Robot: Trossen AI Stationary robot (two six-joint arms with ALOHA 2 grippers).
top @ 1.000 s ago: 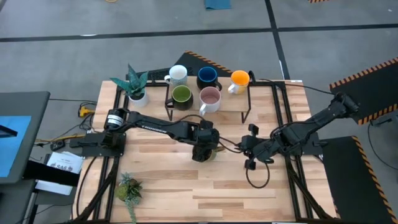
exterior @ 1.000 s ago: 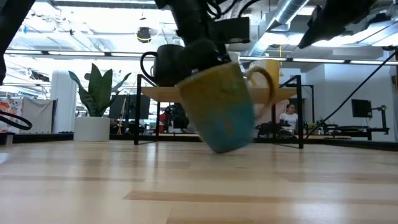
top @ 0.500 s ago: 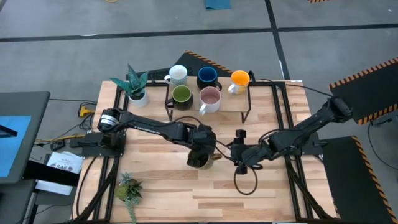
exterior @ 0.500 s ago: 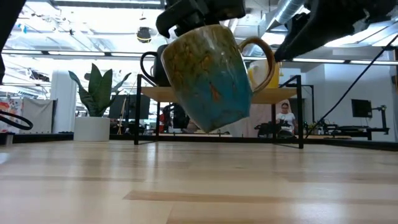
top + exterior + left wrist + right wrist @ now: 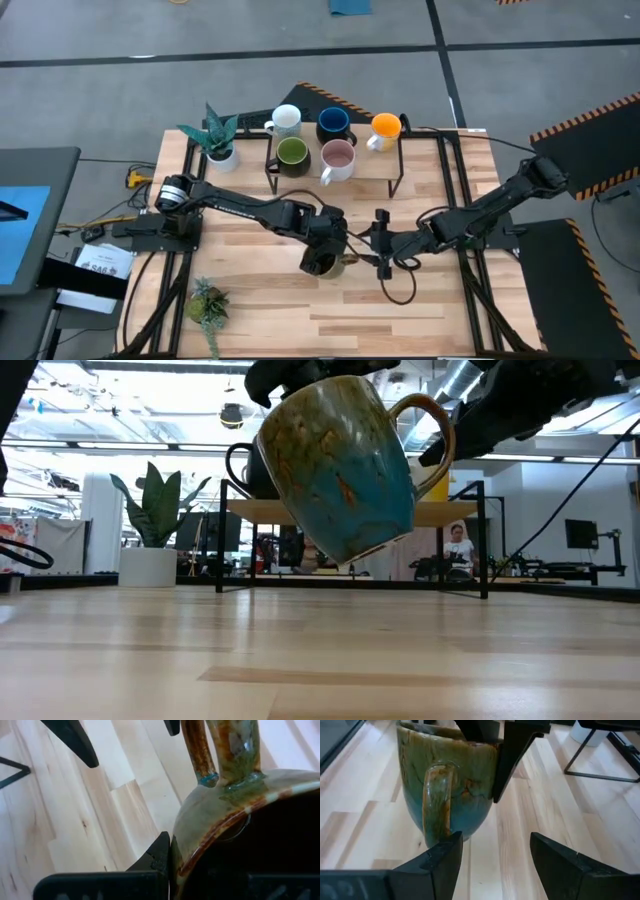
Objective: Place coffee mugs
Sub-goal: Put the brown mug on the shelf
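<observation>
I need to fill the rack's spot (image 5: 374,167) beside the pink mug next, so I need to grab the glazed mug by its handle (image 5: 350,259) with my right gripper.
A brown, green and blue glazed mug (image 5: 345,465) hangs tilted above the table's middle, with my left gripper (image 5: 326,250) shut on it. Its handle (image 5: 437,800) points toward my right gripper (image 5: 380,246), which stands open just to the mug's right. One of the right gripper's fingertips (image 5: 451,842) is close below the handle; the other (image 5: 536,840) is off to the side. At the far edge, a low rack (image 5: 400,165) carries white (image 5: 287,120), dark blue (image 5: 333,124), orange (image 5: 385,126), green (image 5: 292,153) and pink (image 5: 338,157) mugs. My left gripper holds the mug by its rim and wall (image 5: 200,845), a little aside from the handle. One finger (image 5: 157,855) lies on the outside of the wall; the other is hidden in the dark inside. The fingers slant down from above. The mug hangs clear of the table, tilted.
A potted plant (image 5: 218,135) stands at the far left beside the rack, and a small plant (image 5: 207,303) lies near the front left corner. Bare wood spreads along the near half of the table (image 5: 400,320). A cable loops below my right gripper (image 5: 398,292).
My left gripper has lifted the mug from just above the table to well clear of it and drawn it a little toward the near edge. The mug stays tilted. My right gripper has come down and toward the table's left, up to the mug's handle.
</observation>
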